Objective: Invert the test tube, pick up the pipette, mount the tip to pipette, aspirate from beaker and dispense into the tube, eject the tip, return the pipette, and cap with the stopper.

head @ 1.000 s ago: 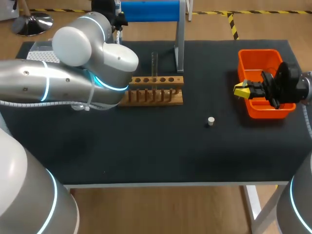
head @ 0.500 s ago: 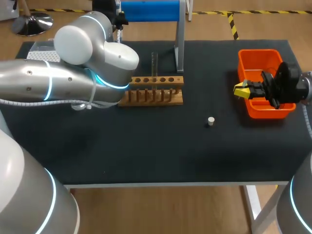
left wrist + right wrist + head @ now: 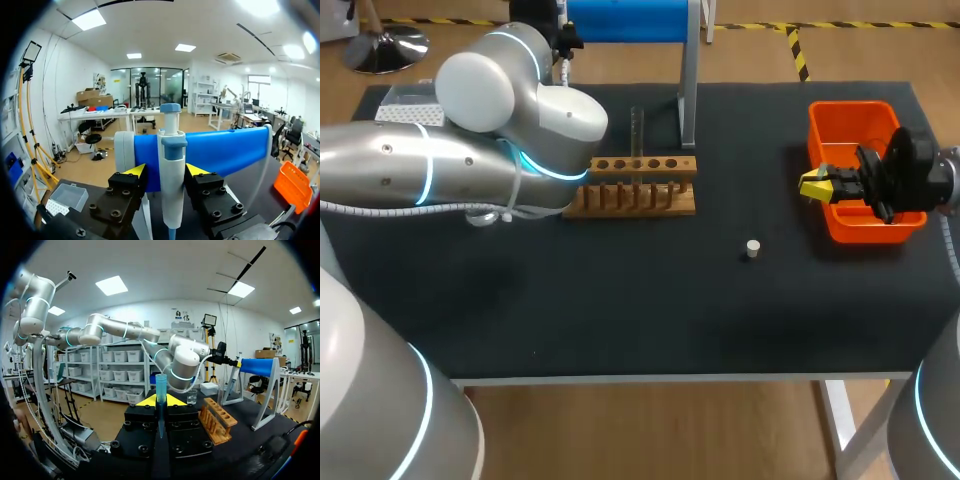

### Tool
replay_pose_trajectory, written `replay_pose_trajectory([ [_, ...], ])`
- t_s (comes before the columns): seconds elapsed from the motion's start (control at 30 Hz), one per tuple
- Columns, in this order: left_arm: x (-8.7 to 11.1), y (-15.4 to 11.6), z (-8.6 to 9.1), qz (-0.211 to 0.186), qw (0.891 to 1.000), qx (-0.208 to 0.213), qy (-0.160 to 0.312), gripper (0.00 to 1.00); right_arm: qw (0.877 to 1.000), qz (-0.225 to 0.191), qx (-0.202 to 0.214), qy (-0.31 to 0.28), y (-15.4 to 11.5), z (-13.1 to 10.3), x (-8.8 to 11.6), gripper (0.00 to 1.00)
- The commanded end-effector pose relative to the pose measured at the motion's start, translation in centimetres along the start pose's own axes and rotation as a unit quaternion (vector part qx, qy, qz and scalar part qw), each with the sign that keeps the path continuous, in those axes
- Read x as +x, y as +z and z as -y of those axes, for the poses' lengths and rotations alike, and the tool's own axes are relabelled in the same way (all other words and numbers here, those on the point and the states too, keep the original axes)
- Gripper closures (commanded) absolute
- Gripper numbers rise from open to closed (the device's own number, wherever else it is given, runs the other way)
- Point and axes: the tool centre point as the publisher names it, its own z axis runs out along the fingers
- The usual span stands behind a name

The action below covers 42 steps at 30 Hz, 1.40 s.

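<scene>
The left gripper grabs the pipette by its white body below the blue hook (image 3: pixel 173 182) next, to mount the blue pipette tip.
A white pipette (image 3: pixel 172 185) with a blue top hangs on the blue stand (image 3: pixel 628 20) at the table's back. My left gripper (image 3: pixel 166 171) is open around it; one finger is close against it and a gap shows on the other side. Over the orange bin's (image 3: pixel 850 120) near-left corner, my right gripper (image 3: pixel 817 186) is shut on a blue pipette tip (image 3: pixel 160 387) that stands upright. The test tube (image 3: pixel 636 128) stands in the wooden rack (image 3: pixel 640 185). A small stopper (image 3: pixel 752 248) lies on the mat. The beaker (image 3: pixel 192 397) shows to the left of the rack, by my left arm.
A tip box (image 3: pixel 410 112) sits at the rear left, partly behind my left arm. That arm stretches across the left half of the table toward the stand. The stand's metal post (image 3: pixel 688 90) rises just behind the rack.
My left arm has edged slightly toward the stand. The right arm and the things on the table have not moved.
</scene>
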Motion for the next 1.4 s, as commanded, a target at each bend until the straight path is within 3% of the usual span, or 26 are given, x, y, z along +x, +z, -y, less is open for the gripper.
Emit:
replay_pose_trajectory([
  [0.03, 0.6, 0.4, -0.5, 0.010, 1.000, 0.007, -0.004, 0.57, 1.000, 0.001, 0.001, 0.000, 0.0, 0.0, 0.1, 1.00],
  [0.73, 1.1, 0.3, -0.9, 0.035, 0.999, 0.014, -0.028, 0.60, 1.000, 0.001, 0.001, 0.000, 0.0, 0.0, 0.1, 1.00],
  [0.93, 1.2, 0.3, -0.9, 0.036, 0.999, 0.014, -0.031, 0.77, 1.000, 0.001, 0.001, 0.000, 0.0, 0.0, 0.1, 1.00],
  [1.0, 1.3, 0.3, -0.9, 0.036, 0.999, 0.013, -0.032, 0.89, 1.000, 0.001, 0.001, 0.000, 0.0, 0.0, 0.1, 1.00],
  [1.03, 1.3, 0.3, -0.9, 0.037, 0.999, 0.013, -0.033, 1.00, 1.000, 0.001, 0.001, 0.000, 0.0, 0.0, 0.1, 1.00],
  [1.4, 1.0, -0.3, 0.6, 0.045, 0.998, 0.022, -0.027, 1.00, 1.000, 0.001, 0.001, 0.000, 0.0, 0.0, 0.1, 1.00],
])
